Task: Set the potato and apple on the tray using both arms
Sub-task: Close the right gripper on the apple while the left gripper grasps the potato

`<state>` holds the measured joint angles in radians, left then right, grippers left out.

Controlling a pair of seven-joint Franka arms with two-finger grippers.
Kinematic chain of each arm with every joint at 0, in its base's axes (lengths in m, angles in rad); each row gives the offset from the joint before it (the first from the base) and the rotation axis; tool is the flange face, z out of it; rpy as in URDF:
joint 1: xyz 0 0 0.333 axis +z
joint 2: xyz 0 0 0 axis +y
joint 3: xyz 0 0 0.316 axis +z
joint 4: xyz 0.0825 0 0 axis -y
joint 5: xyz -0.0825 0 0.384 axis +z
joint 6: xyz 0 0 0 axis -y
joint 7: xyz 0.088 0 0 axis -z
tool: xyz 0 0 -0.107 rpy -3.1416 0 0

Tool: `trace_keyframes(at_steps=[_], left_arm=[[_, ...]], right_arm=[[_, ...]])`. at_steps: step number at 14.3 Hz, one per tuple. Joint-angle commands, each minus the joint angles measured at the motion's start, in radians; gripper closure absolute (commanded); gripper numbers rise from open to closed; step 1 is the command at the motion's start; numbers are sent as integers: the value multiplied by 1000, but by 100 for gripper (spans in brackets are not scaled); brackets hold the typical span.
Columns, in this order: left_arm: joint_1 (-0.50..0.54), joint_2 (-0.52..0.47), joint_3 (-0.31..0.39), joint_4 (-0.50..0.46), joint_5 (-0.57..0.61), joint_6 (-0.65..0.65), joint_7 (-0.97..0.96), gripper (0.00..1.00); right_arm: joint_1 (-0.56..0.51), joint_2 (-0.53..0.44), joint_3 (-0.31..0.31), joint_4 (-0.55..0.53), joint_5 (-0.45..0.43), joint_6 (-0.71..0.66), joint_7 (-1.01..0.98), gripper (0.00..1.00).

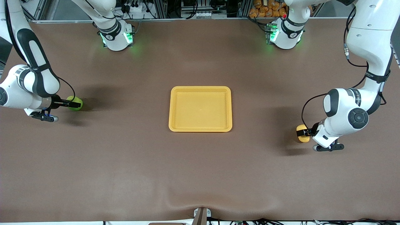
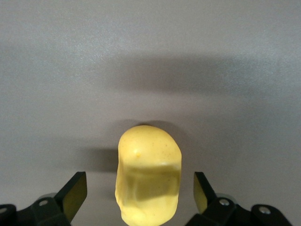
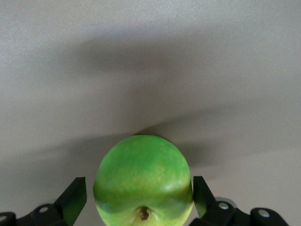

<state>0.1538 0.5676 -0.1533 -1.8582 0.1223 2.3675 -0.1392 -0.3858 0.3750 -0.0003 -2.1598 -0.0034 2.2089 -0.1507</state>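
My left gripper's open fingers are on either side of the yellow potato, so it is time to close. Closing now would catch the potato.
The yellow-orange tray (image 1: 200, 126) lies empty at the table's middle. The yellow potato (image 1: 301, 127) lies on the table toward the left arm's end. My left gripper (image 1: 304, 133) is low around it. In the left wrist view the potato (image 2: 148, 160) sits between the open fingers (image 2: 75, 193) with a gap on each side; the gripper (image 2: 139, 189) is open. The green apple (image 1: 77, 103) lies toward the right arm's end. My right gripper (image 1: 69, 103) is around it. In the right wrist view the apple (image 3: 141, 169) sits between the fingers (image 3: 75, 195), and the gripper (image 3: 138, 194) is open.
The brown table mat (image 1: 200, 175) has a raised crease at its edge nearest the front camera. The two arm bases (image 1: 117, 36) stand at the edge farthest from that camera. Bare mat lies between each fruit and the tray.
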Motion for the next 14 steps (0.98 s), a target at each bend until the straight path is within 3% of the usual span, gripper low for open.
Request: trace_keyframes(at_steps=[1,2,4,7,8,10,14], left_arm=[[-4,8,-2,4,10,10,-19,14],[-5,8,-2,5,11,10,-19,19],[-5,8,-2,5,11,10,-19,30],[-4,9,-2,5,11,9,-16,59],[-4,9,-2,5,13,9,-16,68],[-5,8,-2,5,13,4,-11,84],[-4,-20,-11,8,14,-13,-3,89]], right_arm=[[-27,9,16,-8,-10,18,-27,0],[-28,9,16,-8,-10,17,-41,3],[-42,10,17,-9,-10,18,-65,19],[-39,9,17,-5,-10,8,-73,76],[-38,5,17,-5,-10,0,-73,90],[-33,-2,19,23,-10,-58,-76,100],[-24,-5,25,153,-9,-237,-134,100]])
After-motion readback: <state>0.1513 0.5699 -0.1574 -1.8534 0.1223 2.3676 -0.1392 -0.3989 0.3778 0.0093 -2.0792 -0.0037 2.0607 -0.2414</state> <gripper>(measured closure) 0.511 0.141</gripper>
